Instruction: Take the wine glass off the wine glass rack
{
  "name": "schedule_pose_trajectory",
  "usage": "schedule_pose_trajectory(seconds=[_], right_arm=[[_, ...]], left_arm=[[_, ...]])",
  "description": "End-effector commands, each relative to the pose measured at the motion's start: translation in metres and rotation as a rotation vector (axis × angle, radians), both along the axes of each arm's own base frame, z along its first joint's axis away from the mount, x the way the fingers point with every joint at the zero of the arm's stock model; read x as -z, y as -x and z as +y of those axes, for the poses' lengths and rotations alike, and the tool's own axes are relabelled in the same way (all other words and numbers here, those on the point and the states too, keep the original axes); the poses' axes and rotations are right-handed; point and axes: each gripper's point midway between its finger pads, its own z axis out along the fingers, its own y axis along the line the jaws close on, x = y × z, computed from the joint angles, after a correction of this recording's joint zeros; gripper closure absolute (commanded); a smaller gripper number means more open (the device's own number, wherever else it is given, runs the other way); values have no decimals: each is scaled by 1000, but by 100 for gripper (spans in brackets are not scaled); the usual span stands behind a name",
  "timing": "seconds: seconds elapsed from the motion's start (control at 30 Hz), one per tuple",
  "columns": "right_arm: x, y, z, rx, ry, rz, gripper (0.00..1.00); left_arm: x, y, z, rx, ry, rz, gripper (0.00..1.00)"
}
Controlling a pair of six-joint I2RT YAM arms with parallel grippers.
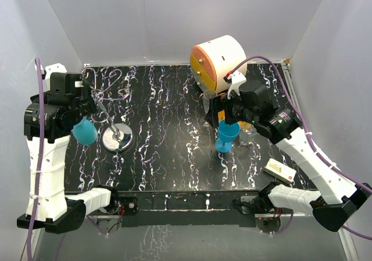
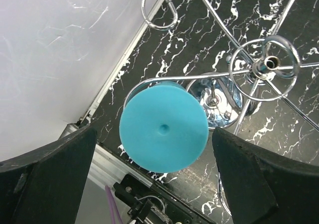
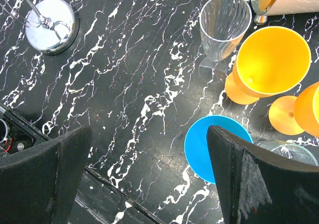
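Note:
My left gripper's fingers stop above the foot [image 2: 164, 132] in the left wrist view, so it should lower before closing on the foot.
The chrome wire wine glass rack [image 1: 117, 136] stands at the table's left, with its round disc base and curled arms. A teal wine glass [image 1: 85, 131] hangs upside down from one near-left arm. In the left wrist view its round foot [image 2: 164, 132] faces the camera, with the rack's hub [image 2: 269, 63] to its right. My left gripper [image 2: 154, 151] is open, its fingers [image 2: 47, 179] on either side of the foot and apart from it. My right gripper [image 3: 149, 134] is open and empty above the table. It hovers beside a blue glass [image 3: 209, 144] that stands upright.
A round white-and-orange drawer cabinet [image 1: 218, 60] stands at the back right. A clear glass [image 3: 224, 22], orange glasses [image 3: 271, 59] and another clear glass [image 3: 286, 151] stand near the blue one. A small white box [image 1: 281, 170] lies at the right front.

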Motion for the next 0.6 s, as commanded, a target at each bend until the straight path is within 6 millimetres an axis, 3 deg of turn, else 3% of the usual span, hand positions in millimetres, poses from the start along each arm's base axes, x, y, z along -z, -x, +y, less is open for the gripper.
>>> schedule_pose_trajectory(seconds=[0.0,0.23,0.57], right_arm=[[-20,-5,1,-2,-43,-82,2],[-18,-5,1,-2,-48,-86,2],[-18,-4,-1,2,-47,-92,2]], left_arm=[[-6,11,11,-62,-39,-12,1],[7,1,-1,-15,8,23,1],[14,4,3,-52,-6,53,1]])
